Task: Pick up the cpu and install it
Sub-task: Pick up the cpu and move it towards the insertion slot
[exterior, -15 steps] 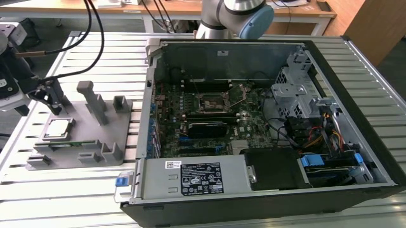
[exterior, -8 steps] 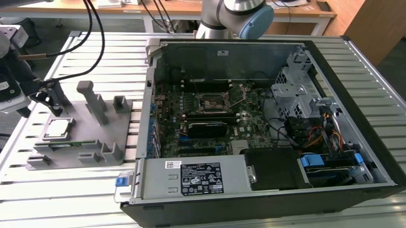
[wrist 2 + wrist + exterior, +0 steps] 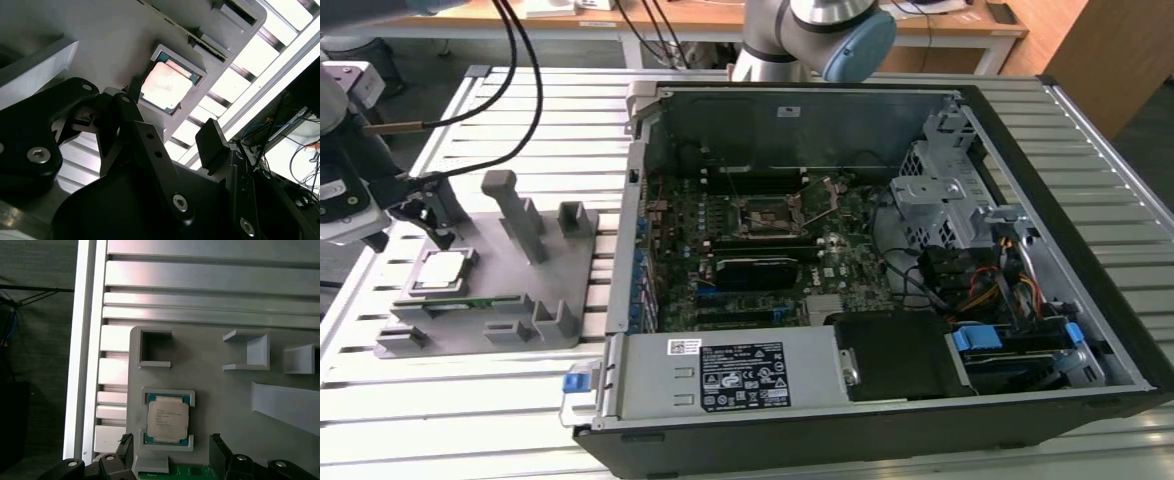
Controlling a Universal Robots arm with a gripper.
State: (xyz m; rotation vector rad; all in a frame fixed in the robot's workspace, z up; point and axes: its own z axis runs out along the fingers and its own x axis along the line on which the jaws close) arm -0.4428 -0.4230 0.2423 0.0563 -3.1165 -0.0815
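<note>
I should next use my gripper to grab the cpu point(image 3: 440, 269) by its open side edges between the holder's brackets, because the brackets wrap around both of its ends.
The cpu point(image 3: 440, 269), a flat square chip with a silver top, lies in a recess of the grey holder plate point(image 3: 507, 285) at the exterior view's left. My gripper point(image 3: 432, 230) hangs just above and behind it, open and holding nothing. In the first wrist view the cpu point(image 3: 167, 419) sits in its framed pocket, with my gripper point(image 3: 171, 452) close by and one black fingertip point(image 3: 125, 447) on each side, spread wider than the chip. The second wrist view has the cpu point(image 3: 167, 86) just beyond my gripper point(image 3: 167, 122). The open motherboard socket point(image 3: 767, 212) lies inside the computer case point(image 3: 1067, 230).
Grey upright posts point(image 3: 520, 215) and small blocks stand on the holder plate close to my gripper. A green circuit strip point(image 3: 478, 303) lies along the plate's front. Inside the case are a black block point(image 3: 754, 272), a drive cage point(image 3: 941, 190), cables and the power supply point(image 3: 734, 372).
</note>
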